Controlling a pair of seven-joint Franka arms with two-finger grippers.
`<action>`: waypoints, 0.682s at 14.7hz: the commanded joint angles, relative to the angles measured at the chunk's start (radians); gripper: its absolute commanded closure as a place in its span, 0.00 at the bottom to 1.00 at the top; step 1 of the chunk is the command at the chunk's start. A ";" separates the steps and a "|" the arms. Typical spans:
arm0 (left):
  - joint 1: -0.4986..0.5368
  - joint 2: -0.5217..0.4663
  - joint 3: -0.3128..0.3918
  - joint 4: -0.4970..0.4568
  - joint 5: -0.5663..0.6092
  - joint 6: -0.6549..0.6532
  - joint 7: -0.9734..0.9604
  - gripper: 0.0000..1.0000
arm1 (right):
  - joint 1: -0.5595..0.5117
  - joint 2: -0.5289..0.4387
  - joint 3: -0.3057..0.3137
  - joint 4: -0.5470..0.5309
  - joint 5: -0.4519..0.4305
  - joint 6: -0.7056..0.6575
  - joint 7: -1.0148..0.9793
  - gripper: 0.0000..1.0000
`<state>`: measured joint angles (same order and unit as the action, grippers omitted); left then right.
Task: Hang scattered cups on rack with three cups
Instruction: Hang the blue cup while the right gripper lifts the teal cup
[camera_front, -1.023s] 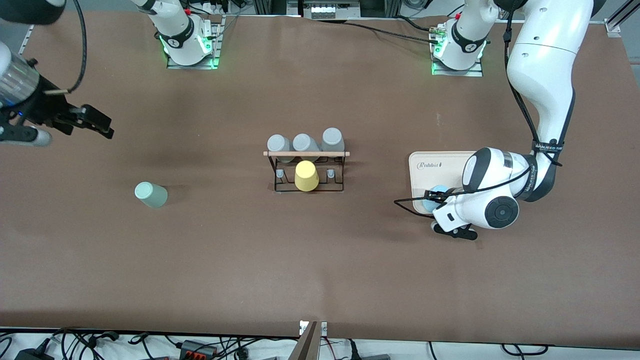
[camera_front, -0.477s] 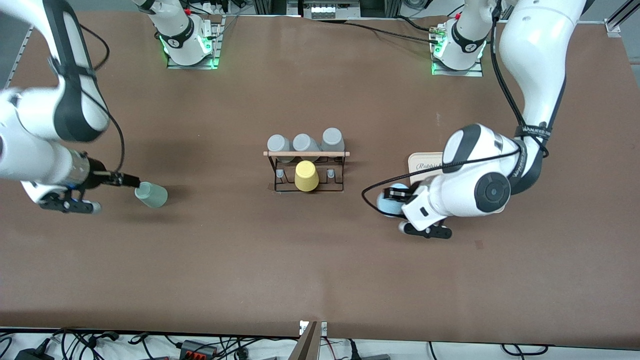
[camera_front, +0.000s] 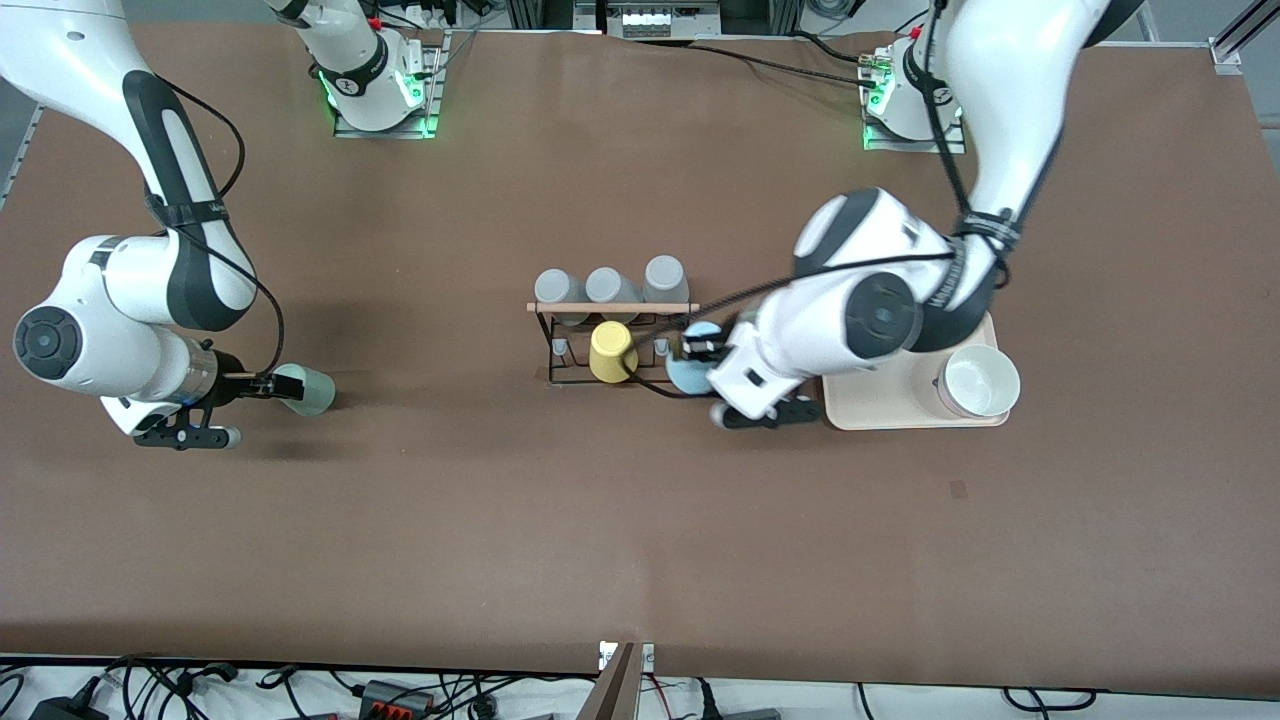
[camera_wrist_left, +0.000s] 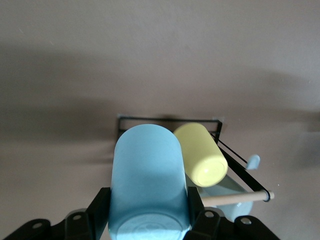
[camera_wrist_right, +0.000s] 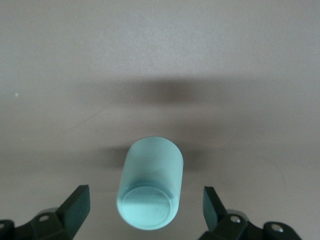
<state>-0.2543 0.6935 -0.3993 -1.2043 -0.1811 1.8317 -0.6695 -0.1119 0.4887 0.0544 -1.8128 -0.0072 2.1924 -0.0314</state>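
My right gripper should lower about 3 cm before it closes on the mint cup. My right gripper's fingers stop short of the mint cup's near end (camera_wrist_right: 147, 207), so they would miss if they closed now.
The light blue cup (camera_front: 687, 375) is held upside down in my left gripper (camera_front: 700, 352), beside the black wire rack (camera_front: 612, 308) at its left-arm end. In the left wrist view the fingers (camera_wrist_left: 101, 205) clamp the blue cup (camera_wrist_left: 147, 175), with the rack (camera_wrist_left: 235, 198) just ahead. The pale mint cup (camera_front: 305, 390) stands upside down on the table toward the right arm's end. My right gripper (camera_front: 264, 385) is open at its base end. In the right wrist view the fingers (camera_wrist_right: 76, 205) stand wide open just short of the mint cup (camera_wrist_right: 150, 182), apart from it.
A yellow cup (camera_front: 612, 352) hangs on the rack's middle peg, close to the blue cup; it also shows in the left wrist view (camera_wrist_left: 201, 161). Three grey cups (camera_front: 610, 285) sit on the rack's side away from the front camera. A white bowl (camera_front: 977, 382) stands on a beige tray (camera_front: 880, 412).
My left arm carried the blue cup from the tray to the rack's end. My right arm came down and brought its open gripper to the mint cup's base.
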 joint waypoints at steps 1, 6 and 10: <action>-0.029 0.008 0.002 0.006 -0.008 -0.020 -0.024 0.97 | -0.019 -0.027 0.010 -0.086 -0.011 0.085 -0.027 0.00; -0.054 0.061 0.011 -0.004 0.044 -0.012 -0.007 0.92 | -0.011 -0.025 0.013 -0.123 -0.007 0.139 -0.024 0.00; -0.074 0.104 0.011 -0.004 0.094 0.010 -0.007 0.83 | -0.006 -0.027 0.013 -0.126 -0.007 0.129 -0.025 0.36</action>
<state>-0.3110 0.7825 -0.3949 -1.2156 -0.1170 1.8368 -0.6812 -0.1159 0.4878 0.0609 -1.9075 -0.0072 2.3104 -0.0422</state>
